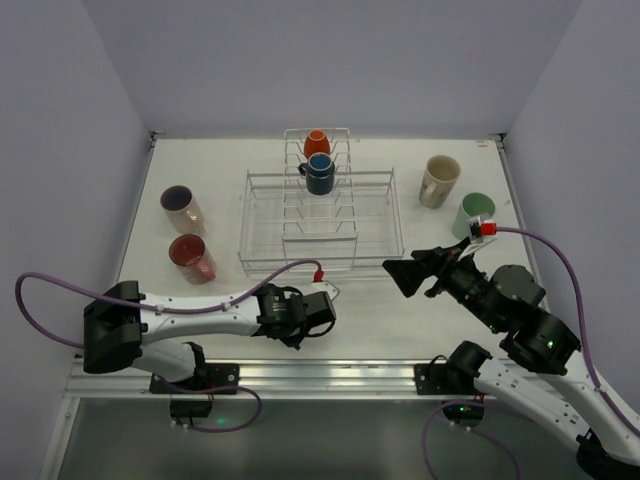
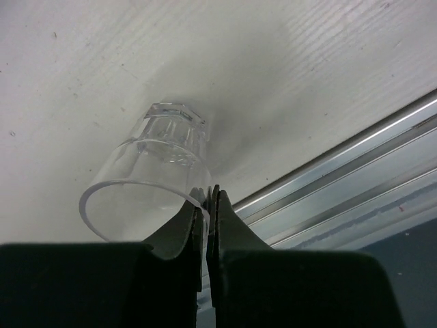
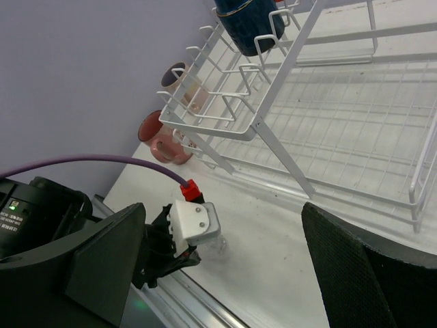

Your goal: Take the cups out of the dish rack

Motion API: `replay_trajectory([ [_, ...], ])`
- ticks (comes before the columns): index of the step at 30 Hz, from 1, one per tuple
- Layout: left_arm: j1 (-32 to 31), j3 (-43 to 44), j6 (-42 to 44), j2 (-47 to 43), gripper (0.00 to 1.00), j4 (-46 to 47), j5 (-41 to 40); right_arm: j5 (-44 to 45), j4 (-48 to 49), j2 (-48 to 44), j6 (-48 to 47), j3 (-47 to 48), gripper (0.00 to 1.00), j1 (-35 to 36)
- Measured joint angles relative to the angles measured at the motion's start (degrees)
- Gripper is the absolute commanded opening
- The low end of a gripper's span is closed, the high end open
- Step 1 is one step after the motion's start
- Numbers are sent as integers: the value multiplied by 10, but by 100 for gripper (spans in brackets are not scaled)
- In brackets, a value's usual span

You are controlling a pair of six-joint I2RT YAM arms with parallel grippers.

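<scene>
The small clear glass (image 2: 147, 178) has its tilted base resting on the flat table and would settle upright, so I need to release it with my left gripper.
My left gripper (image 2: 207, 196) is shut on the rim of a small clear glass (image 2: 147, 178), which is tilted with its base on the table beside the front rail. The right wrist view shows that glass (image 3: 218, 244) under the left wrist. The dish rack (image 1: 262, 222) stands mid-table with an orange-red cup (image 1: 317, 142) and a dark-blue mug (image 1: 320, 174) on its tines. Two pink mugs (image 1: 183, 208) (image 1: 191, 257) lie left of the rack. Right of it are a cream mug (image 1: 439, 181) and a mint-green tumbler (image 1: 471, 214). My right gripper (image 1: 412, 268) is open and holds nothing.
The metal front rail (image 2: 341, 164) runs just past the glass, along the table's near edge. White walls close in the table on the left, back and right. A purple cable (image 1: 550, 260) loops over the right arm.
</scene>
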Motion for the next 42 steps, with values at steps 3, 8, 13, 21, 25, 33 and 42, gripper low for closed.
replay_trajectory([
  [3,-7,18,8,28,0,-7,-18,0,0,0,-3,0,99,0],
  [8,-19,39,16,61,43,-14,-35,0,0,0,-7,0,99,0],
  [13,-21,45,16,66,57,-35,-50,0,0,18,-17,7,99,0],
  [21,-21,77,12,34,66,-63,-77,0,3,93,-40,67,90,0],
  [25,-21,111,12,-3,79,-79,-107,3,5,148,-63,121,77,0],
  [33,-21,155,23,-201,89,-7,-210,15,13,317,-148,269,60,-1],
  [42,-21,17,93,-517,94,179,-355,-35,-1,521,-299,437,90,-32],
])
